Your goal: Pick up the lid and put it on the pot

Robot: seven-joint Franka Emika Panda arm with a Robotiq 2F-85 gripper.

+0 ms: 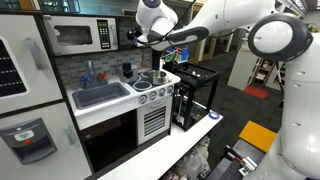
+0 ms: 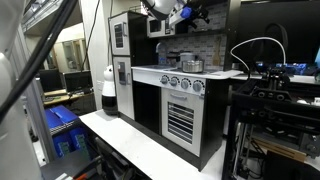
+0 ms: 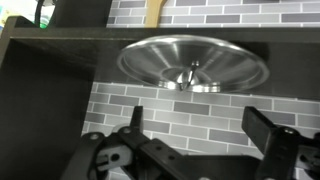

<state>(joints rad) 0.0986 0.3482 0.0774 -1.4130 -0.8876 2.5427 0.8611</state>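
Note:
The lid has a small knob at its middle. My gripper should grab the lid by that knob next to put the lid on the pot (image 1: 160,76), and this leaves the lid's rim free.
The lid (image 3: 192,63) is a round, shiny silver disc with a small knob at its middle. In the wrist view it lies at a dark shelf (image 3: 60,55) in front of a grey brick wall. My gripper (image 3: 195,130) is open and empty; its two fingers stand apart just below the lid in the picture and do not touch it. In both exterior views the gripper (image 1: 135,38) (image 2: 185,15) is high up by the toy kitchen's upper shelf. The lid does not show there. The pot (image 1: 160,76) (image 2: 190,64) sits on the stove top below.
A microwave (image 1: 78,35) sits beside the gripper. A black cup (image 1: 127,70) stands at the back of the counter, next to the sink (image 1: 98,95) and faucet. A black frame (image 1: 195,95) stands beside the stove. A wooden piece (image 3: 152,10) stands at the wall.

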